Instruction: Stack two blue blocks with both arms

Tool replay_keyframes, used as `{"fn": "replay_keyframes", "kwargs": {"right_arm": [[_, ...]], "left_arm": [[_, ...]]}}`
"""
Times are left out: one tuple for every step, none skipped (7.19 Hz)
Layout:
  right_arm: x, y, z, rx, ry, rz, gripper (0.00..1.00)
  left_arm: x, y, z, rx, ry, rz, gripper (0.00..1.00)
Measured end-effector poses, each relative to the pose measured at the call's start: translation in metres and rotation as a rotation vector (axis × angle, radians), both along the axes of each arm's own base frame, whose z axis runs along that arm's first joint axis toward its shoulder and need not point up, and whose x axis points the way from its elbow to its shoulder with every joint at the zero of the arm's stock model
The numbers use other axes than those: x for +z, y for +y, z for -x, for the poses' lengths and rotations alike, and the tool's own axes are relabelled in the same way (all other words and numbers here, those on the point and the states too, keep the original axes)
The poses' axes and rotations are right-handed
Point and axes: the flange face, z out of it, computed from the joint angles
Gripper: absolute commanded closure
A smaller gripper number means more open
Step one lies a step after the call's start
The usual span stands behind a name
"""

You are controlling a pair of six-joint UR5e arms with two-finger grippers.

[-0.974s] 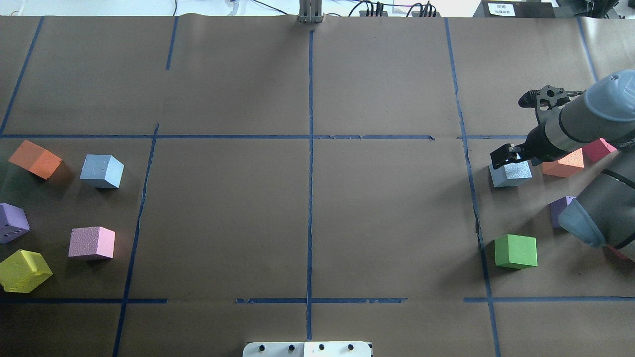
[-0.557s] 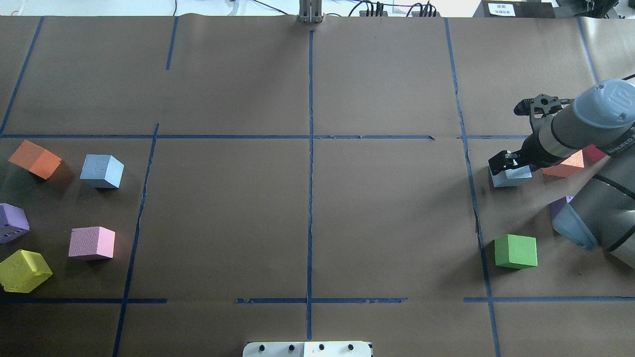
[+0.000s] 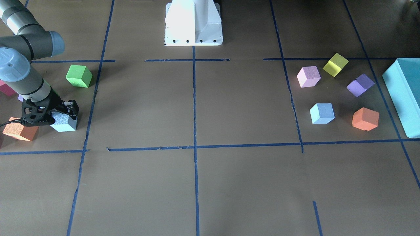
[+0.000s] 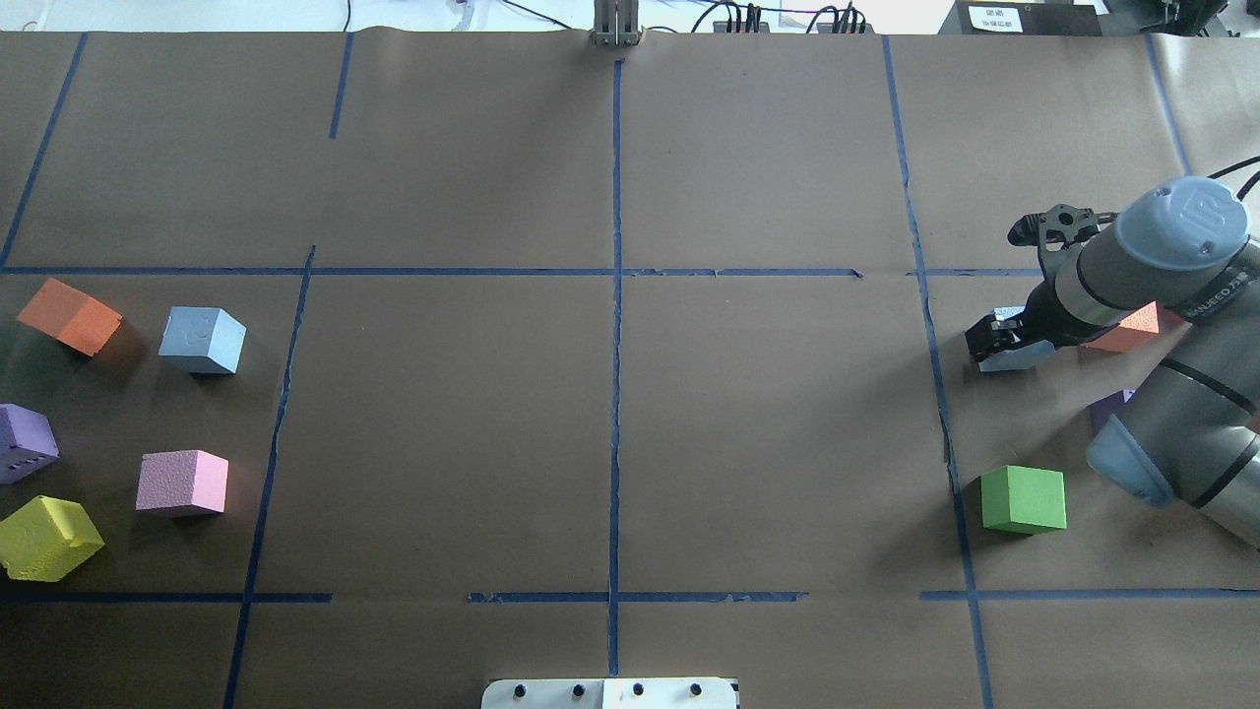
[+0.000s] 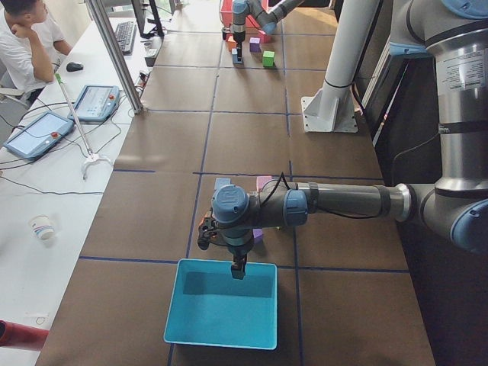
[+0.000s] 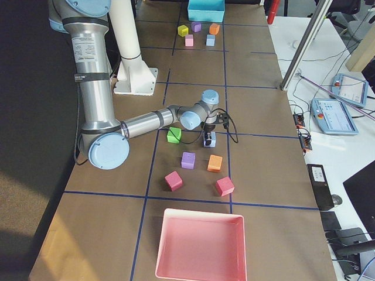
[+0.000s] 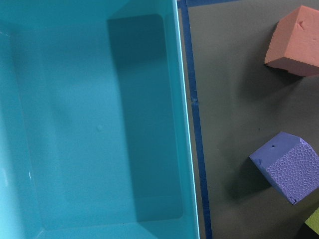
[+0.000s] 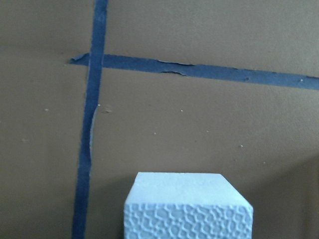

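My right gripper holds the pale blue block (image 3: 64, 122) by its opposite sides and is to carry it to the middle of the table next, and setting it down there will start the stack of blue blocks.
One light-blue block (image 4: 1019, 356) sits on the table at the right; it also shows in the front view (image 3: 64, 124) and fills the bottom of the right wrist view (image 8: 187, 209). My right gripper (image 4: 1006, 340) is lowered over it, open around it, with one finger on each side (image 3: 62, 114). The other blue block (image 4: 202, 340) sits free at the far left (image 3: 322, 113). My left gripper (image 5: 238, 268) shows only in the exterior left view, hanging over the teal box (image 5: 221, 309). I cannot tell whether it is open or shut.
An orange cube (image 4: 1122, 335), a purple cube (image 4: 1107, 409) and a green cube (image 4: 1024, 499) lie near the right block. Orange (image 4: 69, 315), purple (image 4: 25, 441), pink (image 4: 182, 483) and yellow (image 4: 47, 537) cubes surround the left block. A pink tray (image 6: 199, 246) stands at the right end.
My right gripper has come down and slightly left over the right blue block, covering most of its top. The block has not moved. The left side is unchanged.
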Motion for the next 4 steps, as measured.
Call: {"fn": "replay_keyframes", "kwargs": {"right_arm": [[-0.025,-0.003,0.005,0.002,-0.026,-0.022,0.95],[-0.065,-0.011,0.027,0.002,-0.057,-0.038,0.95],[-0.123,-0.016,0.07,0.009,-0.081,-0.016,0.95],[-0.189,-0.012,0.119,0.032,-0.091,0.023,0.95]], "left_arm": [[-0.001,0.0,0.0,0.0,0.0,-0.002,0.0],[-0.002,0.0,0.0,0.0,0.001,-0.005,0.0],[-0.004,-0.001,0.0,0.0,0.0,-0.01,0.0],[-0.007,-0.002,0.0,0.001,0.0,-0.017,0.0]]}}
